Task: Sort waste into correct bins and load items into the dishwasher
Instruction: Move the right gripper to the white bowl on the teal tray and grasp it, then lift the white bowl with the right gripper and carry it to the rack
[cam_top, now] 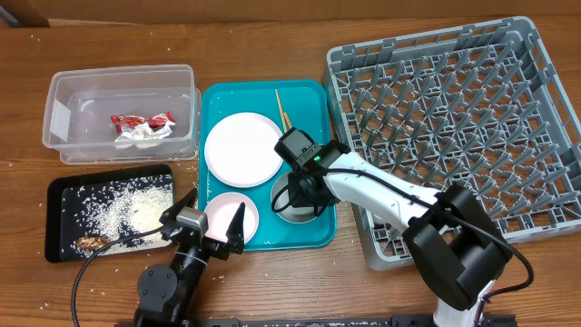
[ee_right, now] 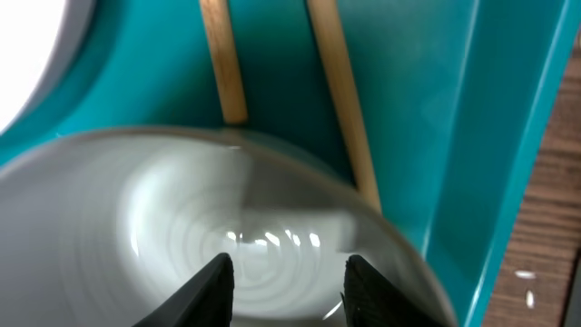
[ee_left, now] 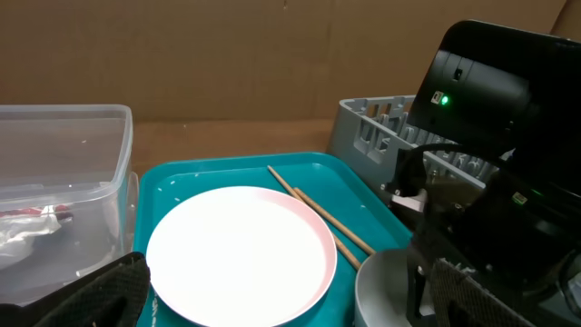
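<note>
The right gripper will next grab the whitish bowl, sitting on the teal tray, by the bowl's rim on the side facing the grey dish rack, to load it.
On the teal tray (cam_top: 313, 100) lie the large whitish plate (cam_top: 243, 145), the small pink dish (cam_top: 227, 204), the whitish bowl (cam_top: 280, 186) and two chopsticks (cam_top: 282, 107). My right gripper (cam_top: 295, 195) is open, its fingers (ee_right: 289, 291) over the bowl's inside (ee_right: 182, 227), with the chopstick ends (ee_right: 340, 109) just beyond the rim. My left gripper (cam_top: 213, 215) is open and empty above the pink dish. In the left wrist view it (ee_left: 286, 268) faces the plate (ee_left: 236, 250), chopsticks (ee_left: 318, 209) and bowl (ee_left: 386, 282). The tiny white cup is not in view.
The clear tub (cam_top: 123, 82) at the back left holds the red-and-white wrapper (cam_top: 141, 125), which also shows in the left wrist view (ee_left: 27, 222). The black tray (cam_top: 64, 191) in front of it holds rice and brown scraps (cam_top: 91, 242). The grey dish rack (cam_top: 454, 127) stands at the right.
</note>
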`<state>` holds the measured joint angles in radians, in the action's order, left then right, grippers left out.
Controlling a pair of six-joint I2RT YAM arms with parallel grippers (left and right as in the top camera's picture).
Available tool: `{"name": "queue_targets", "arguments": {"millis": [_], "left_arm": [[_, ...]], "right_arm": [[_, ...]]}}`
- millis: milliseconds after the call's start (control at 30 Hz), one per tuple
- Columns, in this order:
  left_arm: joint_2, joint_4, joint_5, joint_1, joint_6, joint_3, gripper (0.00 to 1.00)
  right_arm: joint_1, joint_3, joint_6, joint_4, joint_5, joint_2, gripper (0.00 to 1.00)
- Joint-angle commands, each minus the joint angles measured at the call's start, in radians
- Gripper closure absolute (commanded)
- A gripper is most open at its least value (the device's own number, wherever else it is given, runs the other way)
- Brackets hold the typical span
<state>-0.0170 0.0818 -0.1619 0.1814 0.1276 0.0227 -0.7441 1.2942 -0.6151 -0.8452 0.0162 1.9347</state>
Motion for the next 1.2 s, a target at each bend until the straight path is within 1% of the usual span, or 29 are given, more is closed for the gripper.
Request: {"name": "queue_targets", "arguments": {"millis": [0,67,133,200,267,367,567,633,767,867,933,1033,1100,1167], "left_arm": [[0.006,-0.004,-0.011,-0.005,0.007,-0.010,0.00],[0.006,-0.004,-0.011,-0.005,0.007,-0.010,0.00],[0.006,-0.004,-0.011,-0.005,0.007,-0.010,0.00],[0.006,-0.004,-0.011,-0.005,0.007,-0.010,0.00],[0.006,-0.004,-0.011,-0.005,0.007,-0.010,0.00],[0.006,-0.005,-0.011,-0.005,0.007,-0.010,0.00],[0.006,-0.004,-0.011,-0.005,0.007,-0.010,0.00],[0.006,-0.004,-0.011,-0.005,0.007,-0.010,0.00],[0.006,-0.004,-0.011,-0.005,0.007,-0.010,0.00],[0.006,-0.004,-0.011,-0.005,0.007,-0.010,0.00],[0.006,-0.004,-0.011,-0.005,0.007,-0.010,0.00],[0.006,-0.004,-0.011,-0.005,0.007,-0.010,0.00],[0.006,-0.004,-0.011,-0.005,0.007,-0.010,0.00],[0.006,-0.004,-0.011,-0.005,0.007,-0.010,0.00]], "right_arm": [[-0.003,0.063,0.090,-0.032,0.007,-0.076,0.55],[-0.003,0.085,0.098,-0.062,-0.010,-0.112,0.53],[0.006,0.094,0.090,-0.083,-0.018,-0.158,0.44],[0.017,0.094,0.088,-0.090,-0.025,-0.163,0.42],[0.034,0.082,0.089,-0.087,-0.060,-0.152,0.37],[0.036,0.040,0.089,-0.058,-0.107,-0.132,0.33],[0.036,-0.050,0.087,0.022,-0.099,-0.071,0.34],[0.037,-0.051,0.087,0.023,-0.089,-0.061,0.44],[0.037,-0.025,0.079,-0.002,-0.048,-0.063,0.84],[0.038,0.021,0.072,-0.047,-0.050,-0.081,0.96],[0.038,0.063,0.067,-0.084,-0.072,-0.124,0.96],[0.038,0.117,0.035,-0.134,-0.162,-0.225,0.96],[0.045,0.139,0.006,-0.159,-0.269,-0.298,0.96],[0.053,0.150,-0.008,-0.179,-0.502,-0.404,0.96]]}}
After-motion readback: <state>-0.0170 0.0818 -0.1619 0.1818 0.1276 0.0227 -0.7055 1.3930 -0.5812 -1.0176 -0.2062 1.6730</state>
